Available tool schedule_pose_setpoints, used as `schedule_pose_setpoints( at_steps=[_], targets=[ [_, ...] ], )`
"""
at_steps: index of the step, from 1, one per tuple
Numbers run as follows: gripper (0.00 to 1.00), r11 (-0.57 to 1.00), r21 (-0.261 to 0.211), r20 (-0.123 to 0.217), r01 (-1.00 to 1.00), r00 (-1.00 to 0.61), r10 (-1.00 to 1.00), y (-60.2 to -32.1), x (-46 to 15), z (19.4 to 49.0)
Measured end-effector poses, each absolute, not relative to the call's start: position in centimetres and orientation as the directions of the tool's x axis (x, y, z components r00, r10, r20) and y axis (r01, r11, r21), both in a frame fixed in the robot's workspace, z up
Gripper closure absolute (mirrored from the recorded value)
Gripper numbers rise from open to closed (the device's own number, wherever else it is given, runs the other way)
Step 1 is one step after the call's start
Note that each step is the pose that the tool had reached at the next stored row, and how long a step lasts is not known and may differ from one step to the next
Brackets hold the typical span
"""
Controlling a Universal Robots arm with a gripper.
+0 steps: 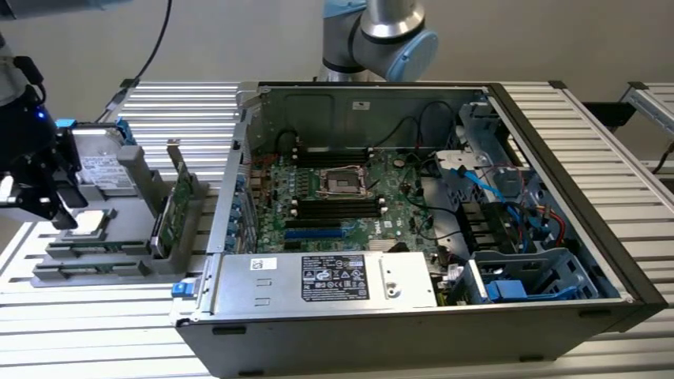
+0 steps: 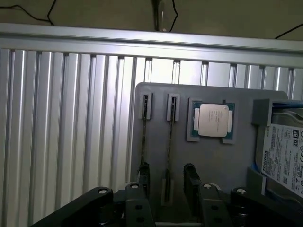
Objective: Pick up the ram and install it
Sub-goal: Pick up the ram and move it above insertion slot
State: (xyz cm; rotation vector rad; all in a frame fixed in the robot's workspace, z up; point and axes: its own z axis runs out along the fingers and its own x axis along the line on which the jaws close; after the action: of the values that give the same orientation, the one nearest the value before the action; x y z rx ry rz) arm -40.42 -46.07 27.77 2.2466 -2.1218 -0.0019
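My gripper grabs the bare middle part (image 1: 93, 269) of the ram next, since grey holder blocks hold both ends of the ram.
The ram (image 2: 169, 142) stands on edge as a thin dark strip in a slot of the grey holder (image 2: 156, 92); its green edge (image 1: 100, 247) shows at the exterior view's left. A second thin strip (image 2: 144, 137) stands in the neighbouring slot. My gripper (image 2: 166, 178) hangs over the holder, open, with its two black fingers (image 2: 189, 177) on either side of the ram and apart from it. In the exterior view the gripper (image 1: 58, 212) is above the holder, far to the left of the open computer case (image 1: 548, 150). The motherboard (image 1: 400, 197) lies inside the case with black slots (image 1: 335, 207).
On the holder there are also a square processor chip (image 2: 212, 120), a grey drive with blue tabs (image 2: 284, 151) and a broader green card with a metal bracket (image 1: 174, 205). Everything rests on a ribbed aluminium table (image 1: 95, 324). Cables and a drive cage (image 1: 526, 276) fill the case's right side.
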Motion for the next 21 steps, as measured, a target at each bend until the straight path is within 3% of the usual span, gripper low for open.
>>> schedule_pose_setpoints(
  at_steps=[21],
  targets=[
    [0.58, -0.064, 0.038, 0.034, -0.997, 0.066, -0.997, -48.0, -40.2, 23.9]
  ],
)
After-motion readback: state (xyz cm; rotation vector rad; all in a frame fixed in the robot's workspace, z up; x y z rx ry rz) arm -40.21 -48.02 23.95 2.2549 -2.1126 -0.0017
